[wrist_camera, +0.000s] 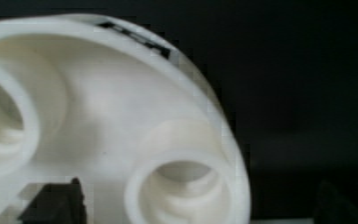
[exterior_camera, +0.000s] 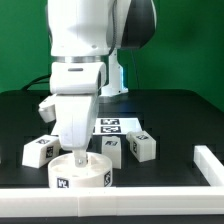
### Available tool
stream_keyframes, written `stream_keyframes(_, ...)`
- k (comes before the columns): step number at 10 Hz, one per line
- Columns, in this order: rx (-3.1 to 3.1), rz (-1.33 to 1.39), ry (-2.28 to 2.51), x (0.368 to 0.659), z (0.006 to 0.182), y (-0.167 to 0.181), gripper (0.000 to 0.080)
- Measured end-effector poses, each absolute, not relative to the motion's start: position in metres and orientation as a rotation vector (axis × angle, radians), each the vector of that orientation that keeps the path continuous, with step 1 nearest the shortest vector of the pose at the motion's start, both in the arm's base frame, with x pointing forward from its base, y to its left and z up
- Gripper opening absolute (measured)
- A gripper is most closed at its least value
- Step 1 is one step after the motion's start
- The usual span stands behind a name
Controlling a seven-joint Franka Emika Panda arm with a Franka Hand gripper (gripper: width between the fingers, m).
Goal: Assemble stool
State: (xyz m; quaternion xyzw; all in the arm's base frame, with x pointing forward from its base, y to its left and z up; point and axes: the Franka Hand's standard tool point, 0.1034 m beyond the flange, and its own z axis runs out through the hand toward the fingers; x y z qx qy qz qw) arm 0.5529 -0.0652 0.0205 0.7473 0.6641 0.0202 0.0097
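My open fingers reach down around the seat's round socket [wrist_camera: 185,190] and closing now would catch the seat, so my gripper closes on the seat next.
The round white seat [exterior_camera: 84,176] lies on the black table near the front, with a square tag on its side wall. My gripper [exterior_camera: 79,150] hangs straight down onto the edge of the seat. In the wrist view the seat [wrist_camera: 105,110] fills the picture very close, showing two round sockets, one of them [wrist_camera: 185,180] between my fingers. My gripper [wrist_camera: 202,208] has its dark fingertips [wrist_camera: 59,200] wide apart and looks open, with nothing clamped. Three white block legs lie loose: one [exterior_camera: 40,151] to the exterior view's left, two [exterior_camera: 112,146] [exterior_camera: 142,146] to its right.
The marker board [exterior_camera: 110,126] lies flat behind the legs. A white rail [exterior_camera: 210,165] runs along the front and the exterior view's right edge of the table. The robot's white base [exterior_camera: 112,80] stands at the back.
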Motion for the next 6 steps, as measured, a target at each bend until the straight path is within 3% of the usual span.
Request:
stream_keyframes(4,2.34,0.059,2.074,0.5523,0.0172,-0.0651,0.0635)
stream_keyframes(5,2.34,0.058,2.074,0.5521,0.0171,-0.0651,0.0439)
stream_keyframes(6,2.34,0.059,2.074,0.5522,0.0173,-0.0651,0.0315)
